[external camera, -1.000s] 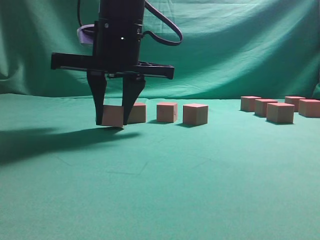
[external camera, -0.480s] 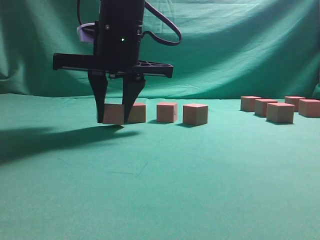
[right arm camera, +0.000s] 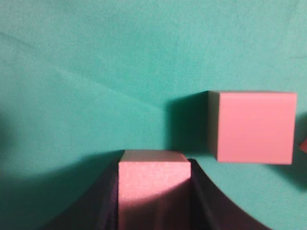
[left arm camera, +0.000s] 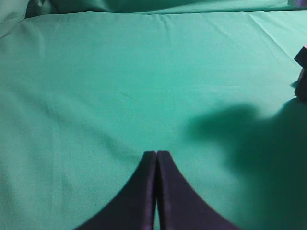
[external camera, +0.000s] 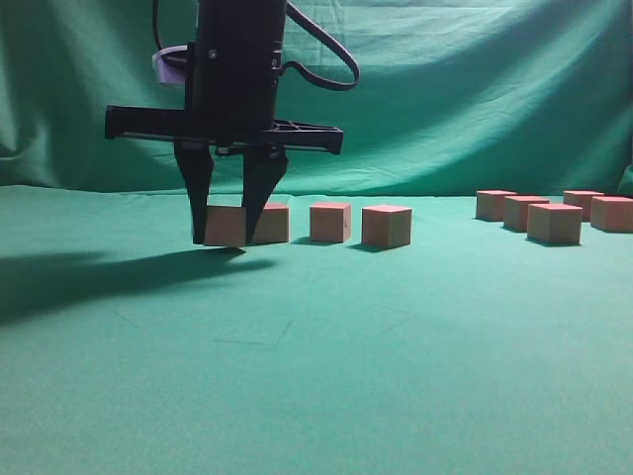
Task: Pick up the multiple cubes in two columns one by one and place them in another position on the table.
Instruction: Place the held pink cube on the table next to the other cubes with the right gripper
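Observation:
The held cube's lower edge [external camera: 225, 244] is at the green cloth beside its neighbour, so it is time for my right gripper to release the cube now.
In the exterior view my right gripper [external camera: 226, 236] reaches across to the left side and is shut on a reddish-pink cube [external camera: 226, 227], held at or just above the green table [external camera: 316, 346]. Three more cubes [external camera: 330, 222] stand in a row to its right. Several cubes [external camera: 554, 223] stand in a group at the far right. In the right wrist view the held cube [right arm camera: 153, 184] sits between the jaws [right arm camera: 153, 165], with another cube [right arm camera: 254, 127] beside it on the cloth. My left gripper [left arm camera: 157, 154] is shut and empty over bare cloth.
The green backdrop [external camera: 445, 99] hangs behind the table. The arm's dark shadow [external camera: 89, 272] falls on the cloth at the left. A dark part [left arm camera: 302, 72] shows at the right edge of the left wrist view.
My right gripper with the cube has risen very slightly and shifted a touch to the right. The other cubes have not moved.

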Robot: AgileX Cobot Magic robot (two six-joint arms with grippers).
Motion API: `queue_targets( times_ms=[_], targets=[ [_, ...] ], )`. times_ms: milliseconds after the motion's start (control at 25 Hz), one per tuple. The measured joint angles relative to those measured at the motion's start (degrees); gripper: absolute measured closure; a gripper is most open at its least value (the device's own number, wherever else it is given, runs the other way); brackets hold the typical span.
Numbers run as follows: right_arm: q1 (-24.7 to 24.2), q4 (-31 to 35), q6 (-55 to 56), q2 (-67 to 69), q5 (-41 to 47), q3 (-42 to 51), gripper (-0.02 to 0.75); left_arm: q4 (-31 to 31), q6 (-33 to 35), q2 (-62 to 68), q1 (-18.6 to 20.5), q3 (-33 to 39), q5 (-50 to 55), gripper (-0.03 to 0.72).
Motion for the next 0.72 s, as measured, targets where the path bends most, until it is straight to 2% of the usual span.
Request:
queue_targets(
  times_ms=[280,560,720],
  targets=[
    [0.0,0.0,-0.1,0.0,0.0,0.0,0.474,0.0,0.0,0.0,0.0,0.0,0.0,0.688],
    [0.0,3.3,-1.6,0.0,0.1,0.0,0.253,0.0,0.0,0.0,0.0,0.0,0.0,0.688],
    [0.0,3.7,-1.6,0.0,1.3,0.0,0.264,0.0,0.0,0.0,0.0,0.0,0.0,0.688]
  ],
)
